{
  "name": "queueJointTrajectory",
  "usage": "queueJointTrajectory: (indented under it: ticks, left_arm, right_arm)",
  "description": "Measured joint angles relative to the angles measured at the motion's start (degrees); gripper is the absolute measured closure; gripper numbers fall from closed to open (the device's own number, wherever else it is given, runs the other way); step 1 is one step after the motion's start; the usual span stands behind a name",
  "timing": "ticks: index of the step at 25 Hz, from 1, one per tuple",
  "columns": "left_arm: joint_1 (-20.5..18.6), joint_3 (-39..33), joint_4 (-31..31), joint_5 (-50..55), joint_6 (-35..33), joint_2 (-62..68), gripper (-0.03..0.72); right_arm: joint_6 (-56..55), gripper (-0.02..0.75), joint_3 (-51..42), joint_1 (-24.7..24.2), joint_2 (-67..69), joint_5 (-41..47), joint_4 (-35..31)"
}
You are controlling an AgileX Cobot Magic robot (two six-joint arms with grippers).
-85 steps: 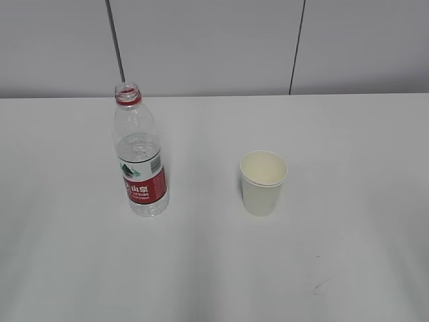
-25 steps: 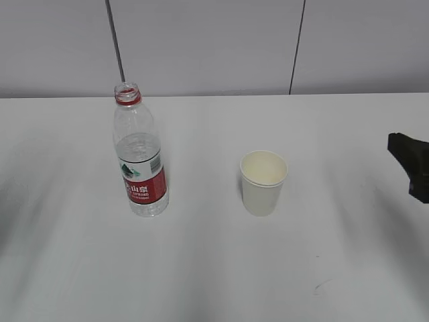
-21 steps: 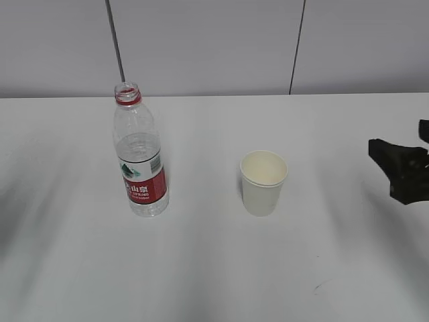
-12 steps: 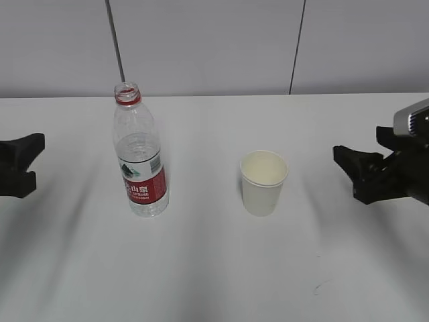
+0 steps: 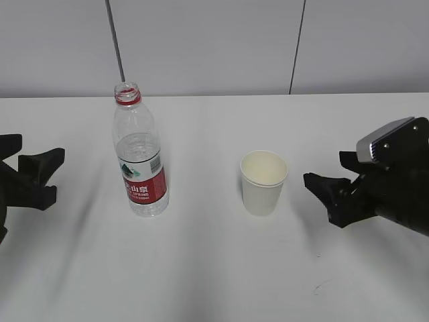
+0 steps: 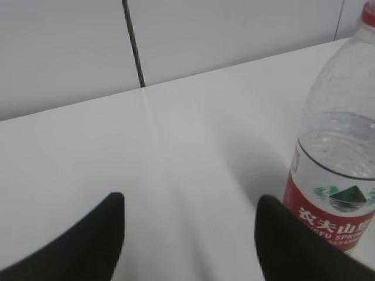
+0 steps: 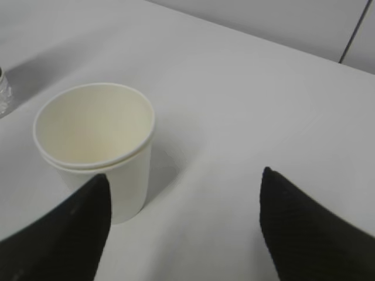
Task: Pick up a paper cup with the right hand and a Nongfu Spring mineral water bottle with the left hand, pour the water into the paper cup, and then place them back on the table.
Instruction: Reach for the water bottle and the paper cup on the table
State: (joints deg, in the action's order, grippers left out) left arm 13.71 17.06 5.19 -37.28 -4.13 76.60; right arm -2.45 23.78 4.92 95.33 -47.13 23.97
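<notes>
The bottle is tall and uncapped, and its water is in the lower half, so my left gripper will grab it around its red label (image 5: 145, 182) (image 6: 329, 216) next. Then it can pour.
The Nongfu Spring mineral water bottle (image 5: 141, 161) stands upright and uncapped on the table (image 5: 214, 268), left of centre, partly filled. The paper cup (image 5: 263, 182) stands upright to its right, apparently empty. My left gripper (image 5: 57, 176) is open and empty, left of the bottle and apart from it. In the left wrist view the bottle (image 6: 337, 175) stands ahead and to the right of the gripper (image 6: 190, 202). My right gripper (image 5: 320, 193) is open and empty, right of the cup with a small gap. In the right wrist view the cup (image 7: 96, 146) is ahead-left of the gripper (image 7: 184, 175).
A small dark scuff mark (image 5: 320, 287) lies on the table near the front right. A grey wall (image 5: 214, 47) with two dark vertical seams rises behind the table's far edge.
Both arms have come into view and moved inward: the right gripper leftward toward the cup, the left gripper rightward toward the bottle. The bottle and cup have not moved.
</notes>
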Motion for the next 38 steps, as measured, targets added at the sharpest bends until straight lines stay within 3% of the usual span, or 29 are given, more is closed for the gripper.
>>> queueJointTrajectory:
  ticks: [13,38]
  left_arm:
    - [0.0,0.0,4.9,-8.6,4.1,8.9,0.249]
    - [0.0,0.1,7.9,-10.5,5.7,10.3,0.249]
  right_arm:
    - [-0.3,0.148,1.0,0.0,13.0,-13.6,6.3]
    - [-0.3,0.121,16.6,3.7,29.3,-15.9,14.1]
